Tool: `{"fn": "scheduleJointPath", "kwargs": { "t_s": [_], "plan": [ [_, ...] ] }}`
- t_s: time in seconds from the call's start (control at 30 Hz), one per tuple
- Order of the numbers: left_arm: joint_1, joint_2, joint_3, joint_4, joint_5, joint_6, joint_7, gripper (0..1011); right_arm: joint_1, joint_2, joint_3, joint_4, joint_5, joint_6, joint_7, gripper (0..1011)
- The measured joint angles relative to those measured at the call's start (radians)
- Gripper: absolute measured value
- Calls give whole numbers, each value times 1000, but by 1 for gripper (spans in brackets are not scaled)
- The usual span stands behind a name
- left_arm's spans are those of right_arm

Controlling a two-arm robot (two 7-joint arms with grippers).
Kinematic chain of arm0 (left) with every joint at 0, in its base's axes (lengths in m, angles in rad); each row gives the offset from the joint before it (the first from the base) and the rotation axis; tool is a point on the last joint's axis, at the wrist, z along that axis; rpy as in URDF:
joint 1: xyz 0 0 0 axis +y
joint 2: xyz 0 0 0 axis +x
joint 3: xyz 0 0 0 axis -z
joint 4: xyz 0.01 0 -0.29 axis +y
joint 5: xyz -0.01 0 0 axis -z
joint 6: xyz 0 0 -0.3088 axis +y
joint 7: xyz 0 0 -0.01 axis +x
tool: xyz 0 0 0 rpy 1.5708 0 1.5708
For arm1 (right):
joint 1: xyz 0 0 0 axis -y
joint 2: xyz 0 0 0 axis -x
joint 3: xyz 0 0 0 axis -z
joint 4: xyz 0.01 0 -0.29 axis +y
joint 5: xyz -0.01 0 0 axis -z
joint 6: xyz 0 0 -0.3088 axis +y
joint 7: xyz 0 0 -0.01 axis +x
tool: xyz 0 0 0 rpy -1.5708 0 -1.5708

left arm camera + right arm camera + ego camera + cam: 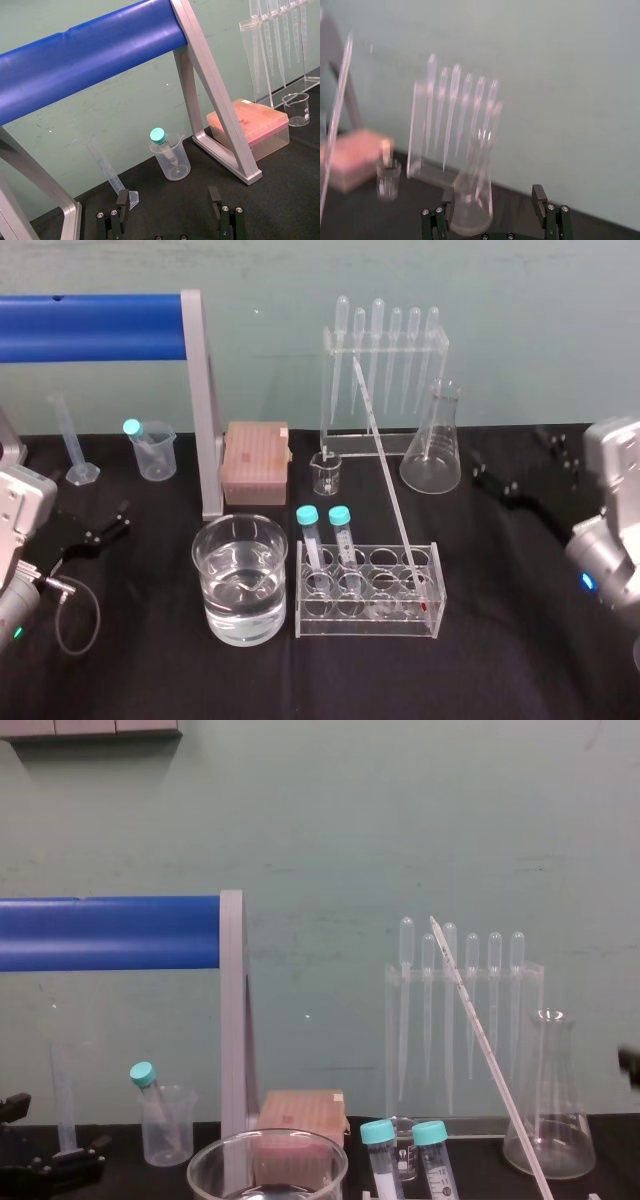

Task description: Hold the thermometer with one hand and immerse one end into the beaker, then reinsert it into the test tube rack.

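Note:
The thermometer's lower end sits in the rack beside the capped tubes, so the robot's right gripper next needs to grab the thermometer by its upper shaft [469,998] [339,95], which is free, to immerse it.
The thermometer [388,472], a long thin whitish rod, leans in the clear test tube rack [367,615] with its lower end in the rack's right side; it also rises in the chest view as the thermometer [490,1060]. The beaker [240,580], wide and part full of water, stands just left of the rack. My right gripper [493,197] is open and holds nothing, off to the right of the rack, facing the conical flask [472,200]. My left gripper [168,200] is open and holds nothing at the table's left, parked.
Two blue-capped tubes [325,540] stand in the rack's left side. Behind it are a pipette stand [385,370], a tiny glass beaker [326,475], a pink tip box [256,462], a blue-barred metal frame [205,410], a plastic beaker [155,452] and a measuring cylinder [75,445].

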Motion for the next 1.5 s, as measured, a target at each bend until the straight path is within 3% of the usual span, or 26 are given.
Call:
{"fn": "scheduleJointPath", "kwargs": {
  "t_s": [0.27,0.6,0.8,0.93,1.5],
  "plan": [
    [0,0,0,0,0,0,0,1008,26,-63,63,-97,105,-31,53,1000],
    [0,0,0,0,0,0,0,1008,70,-136,37,-148,149,-21,132,1000],
    [0,0,0,0,0,0,0,1008,95,-178,7,-141,168,48,166,1000],
    [0,0,0,0,0,0,0,1008,115,-198,-9,-121,178,127,178,1000],
    [0,0,0,0,0,0,0,1008,134,-226,-9,-93,185,349,186,1000]
  ]
}}
